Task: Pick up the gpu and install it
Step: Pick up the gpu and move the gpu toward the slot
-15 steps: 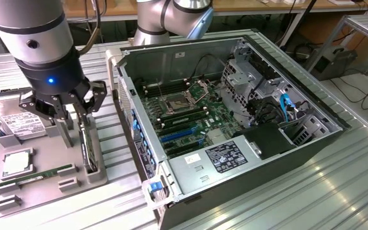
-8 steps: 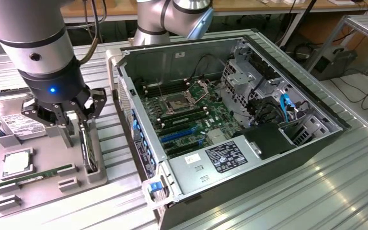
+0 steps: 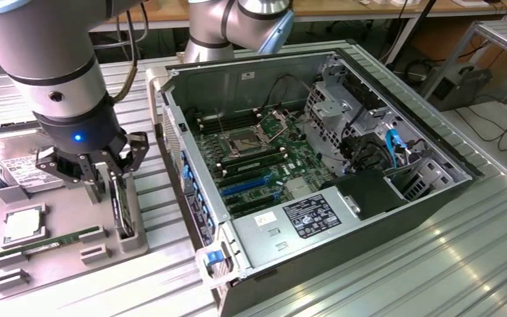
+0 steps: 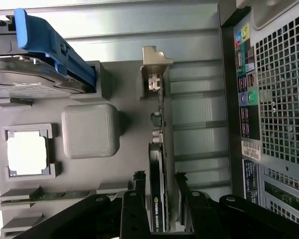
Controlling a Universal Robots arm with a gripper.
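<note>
My gripper will grab the GPU by its NVIDIA-labelled end (image 4: 157, 204). The GPU's silver bracket (image 4: 155, 57) then stays free for installing in the computer case.
The gpu (image 3: 123, 206) stands on edge in a slot of the grey holder tray (image 3: 68, 264), left of the computer case in the exterior view. In the wrist view the gpu (image 4: 157, 144) is a thin edge-on card, with its silver bracket (image 4: 156, 62) at the far end. My gripper (image 3: 108, 175) is low over the card and open. Its two black fingers (image 4: 138, 199) straddle the gpu, one on each face, with small gaps showing. The gripper (image 4: 159, 185) holds nothing.
The same tray holds a hard drive (image 3: 23, 168) in a blue caddy (image 4: 50, 42), a processor (image 3: 23, 224) and a memory stick (image 3: 49, 242). The open computer case (image 3: 430, 142) lies at the exterior view's right, with blue slots (image 3: 245, 186) on its motherboard. Its rear panel (image 4: 281, 99) is close beside the tray.
</note>
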